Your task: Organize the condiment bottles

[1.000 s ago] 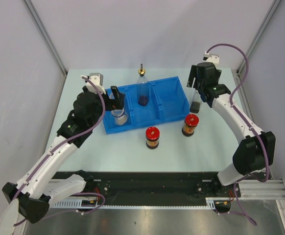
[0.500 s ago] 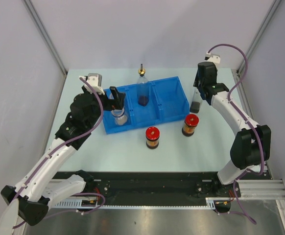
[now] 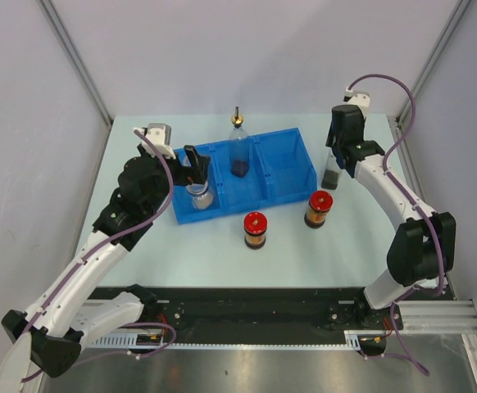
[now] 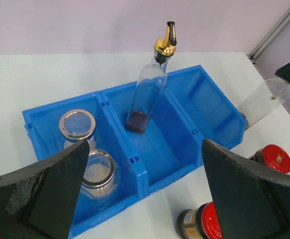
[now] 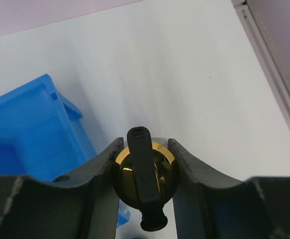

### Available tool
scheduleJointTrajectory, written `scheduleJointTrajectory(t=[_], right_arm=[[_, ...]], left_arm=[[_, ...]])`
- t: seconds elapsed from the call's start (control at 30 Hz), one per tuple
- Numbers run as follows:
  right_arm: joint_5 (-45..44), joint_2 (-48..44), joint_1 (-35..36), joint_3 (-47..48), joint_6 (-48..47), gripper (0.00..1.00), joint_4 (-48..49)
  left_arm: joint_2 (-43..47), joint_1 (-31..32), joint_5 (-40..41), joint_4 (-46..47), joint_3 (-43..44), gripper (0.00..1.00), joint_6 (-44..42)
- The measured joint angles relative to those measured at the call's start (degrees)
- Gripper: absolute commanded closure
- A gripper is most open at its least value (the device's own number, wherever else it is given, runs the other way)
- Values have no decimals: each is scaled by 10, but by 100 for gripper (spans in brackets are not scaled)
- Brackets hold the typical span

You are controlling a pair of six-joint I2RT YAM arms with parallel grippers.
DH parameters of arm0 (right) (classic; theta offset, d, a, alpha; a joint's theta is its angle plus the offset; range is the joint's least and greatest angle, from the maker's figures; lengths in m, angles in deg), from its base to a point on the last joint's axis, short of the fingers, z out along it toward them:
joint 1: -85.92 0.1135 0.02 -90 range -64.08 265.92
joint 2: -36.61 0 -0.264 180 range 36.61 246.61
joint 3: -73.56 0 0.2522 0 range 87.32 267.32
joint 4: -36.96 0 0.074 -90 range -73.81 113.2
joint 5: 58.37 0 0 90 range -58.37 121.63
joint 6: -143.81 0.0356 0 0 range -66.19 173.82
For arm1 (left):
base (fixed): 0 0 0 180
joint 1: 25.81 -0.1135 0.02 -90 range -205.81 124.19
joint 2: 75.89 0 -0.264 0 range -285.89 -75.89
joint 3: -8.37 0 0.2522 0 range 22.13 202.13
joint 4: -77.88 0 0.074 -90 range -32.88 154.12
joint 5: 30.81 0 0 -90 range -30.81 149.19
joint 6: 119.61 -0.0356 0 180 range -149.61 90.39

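Observation:
The tall clear bottle would come up with my right gripper if I lifted it now. Both fingers are closed around the bottle's gold spout from opposite sides.
Right of the blue tray (image 3: 283, 176) stands a tall clear bottle (image 3: 329, 173), and my right gripper (image 3: 335, 152) is shut on its top. In the right wrist view both fingers press the gold spout (image 5: 130, 172), gripper (image 5: 145, 149). The other tall bottle (image 3: 238, 152) stands in the tray's middle compartment. Two short clear jars (image 4: 77, 125) (image 4: 96, 169) sit in the left compartment. My left gripper (image 3: 194, 166) hangs open over them, gripper (image 4: 145, 147) holding nothing. Two red-lidded jars (image 3: 256, 230) (image 3: 319, 209) stand on the table in front of the tray.
The tray's right compartment (image 4: 205, 107) holds nothing. Grey walls with metal posts (image 3: 74, 57) close in the table on the left, back and right. The black base rail (image 3: 247, 315) runs along the near edge.
My right gripper has come down over the bottle right of the tray and shut on its gold spout. The left arm has drawn back a little and stays open.

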Motion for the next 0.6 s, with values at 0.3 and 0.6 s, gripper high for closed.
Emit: scheduleJointTrajectory(t=[0.3, 0.6], right_arm=[[-23, -105, 2, -7, -24, 100, -4], [-30, -155, 84, 49, -45, 100, -19]], left_arm=[[1, 0, 0, -1, 0, 0, 1], [14, 0, 0, -13, 0, 0, 3]])
